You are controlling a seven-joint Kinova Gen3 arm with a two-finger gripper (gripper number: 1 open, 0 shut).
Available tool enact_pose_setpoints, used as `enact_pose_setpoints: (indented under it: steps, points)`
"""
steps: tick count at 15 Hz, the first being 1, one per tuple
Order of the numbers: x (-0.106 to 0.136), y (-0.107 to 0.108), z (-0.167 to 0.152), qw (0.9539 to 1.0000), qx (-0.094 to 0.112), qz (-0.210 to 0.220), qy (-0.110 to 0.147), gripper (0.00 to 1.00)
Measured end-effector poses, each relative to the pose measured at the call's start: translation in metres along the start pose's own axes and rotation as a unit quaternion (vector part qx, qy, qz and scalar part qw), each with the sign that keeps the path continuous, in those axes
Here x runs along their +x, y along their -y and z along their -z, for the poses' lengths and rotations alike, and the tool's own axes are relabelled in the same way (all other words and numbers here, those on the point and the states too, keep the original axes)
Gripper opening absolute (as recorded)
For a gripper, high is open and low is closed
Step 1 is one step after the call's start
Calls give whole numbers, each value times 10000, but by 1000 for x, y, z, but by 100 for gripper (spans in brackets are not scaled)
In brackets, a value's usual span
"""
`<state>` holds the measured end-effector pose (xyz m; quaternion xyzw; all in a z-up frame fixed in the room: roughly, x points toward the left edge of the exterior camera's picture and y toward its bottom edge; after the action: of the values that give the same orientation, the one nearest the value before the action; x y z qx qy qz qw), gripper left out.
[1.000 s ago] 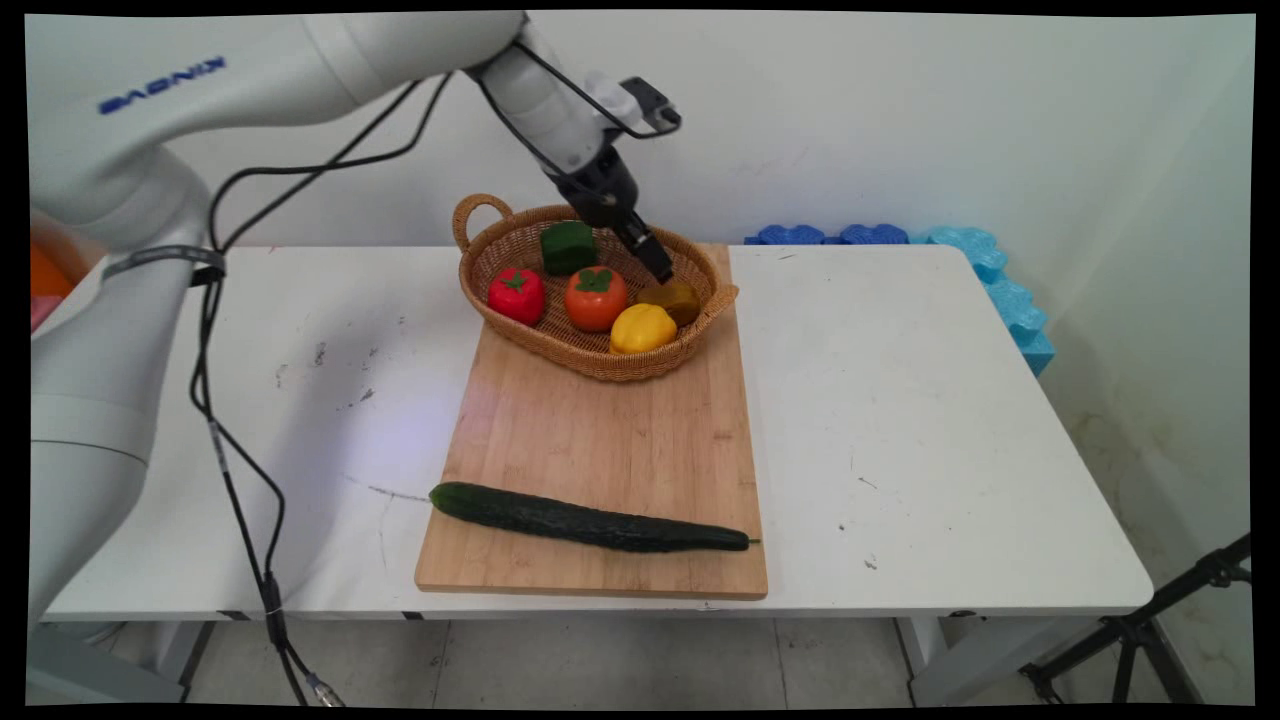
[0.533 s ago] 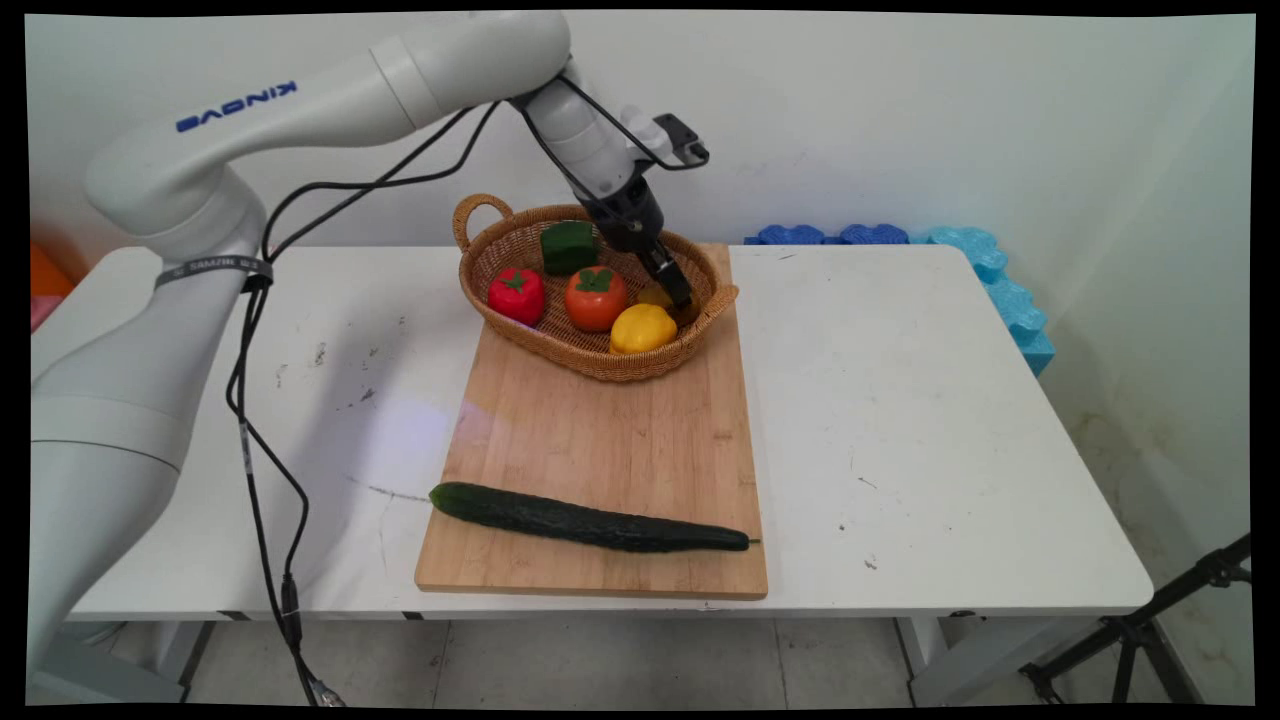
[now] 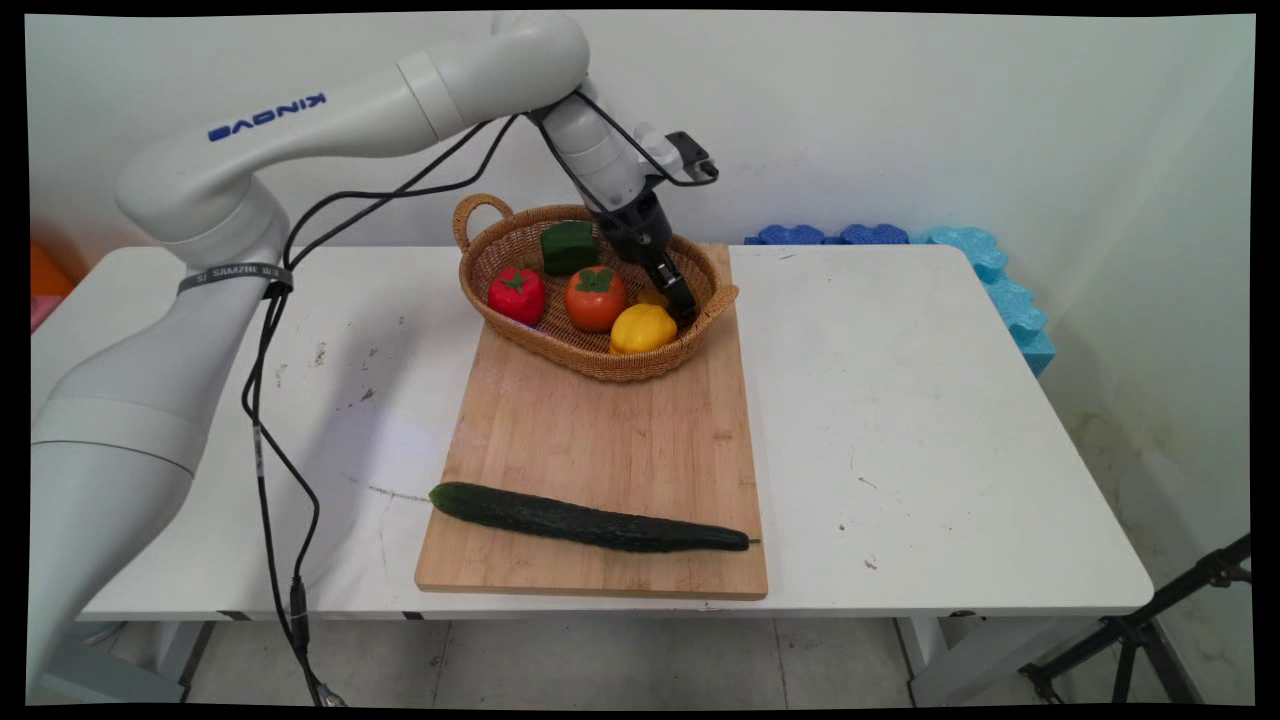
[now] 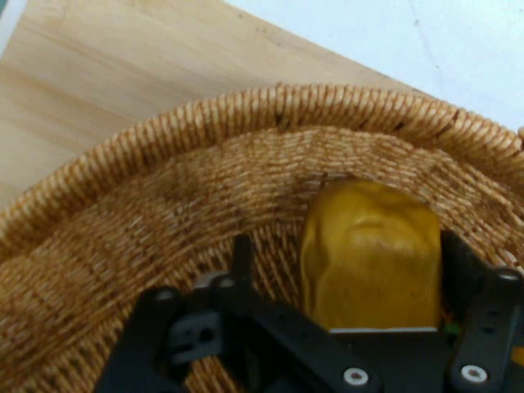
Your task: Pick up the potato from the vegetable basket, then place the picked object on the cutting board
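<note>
The brownish-yellow potato-like piece needs to come out of the wicker basket (image 3: 590, 362), so my gripper should grab the piece by its smooth sides next.
My gripper (image 3: 685, 306) reaches down into the right end of a wicker basket (image 3: 590, 362). In the hand view the gripper (image 4: 348, 266) is open, and a mustard-brown toy vegetable (image 4: 368, 254) stands between its fingers. The right finger (image 4: 460, 266) is against that piece, while the left finger (image 4: 242, 255) stands a little off it. In the main view the arm hides most of the mustard-brown piece (image 3: 655, 297). Beside it in the basket lie a yellow pepper (image 3: 642, 328), an orange tomato (image 3: 595, 297), a red strawberry (image 3: 517, 295) and a green pepper (image 3: 568, 246).
The basket sits on the far end of a wooden cutting board (image 3: 600, 440). A long dark cucumber (image 3: 590, 525) lies across the board's near end. Blue foam pieces (image 3: 990, 270) line the table's far right edge. Black cables (image 3: 265, 440) hang from the arm at the left.
The gripper has moved right and down into the basket, and its fingers now straddle the mustard-brown piece, hiding most of it in the main view. The toys in the basket have stayed put.
</note>
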<state>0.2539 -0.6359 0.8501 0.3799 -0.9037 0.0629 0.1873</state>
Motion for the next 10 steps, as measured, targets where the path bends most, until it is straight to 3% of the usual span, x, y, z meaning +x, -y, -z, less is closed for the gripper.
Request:
enact_pose_setpoints:
  steps: [6, 10]
  points:
    - [2, 0, -4, 9999, -9, -147, -23, 0]
    - [5, 0, 24, 9994, 145, -218, -224, 0]
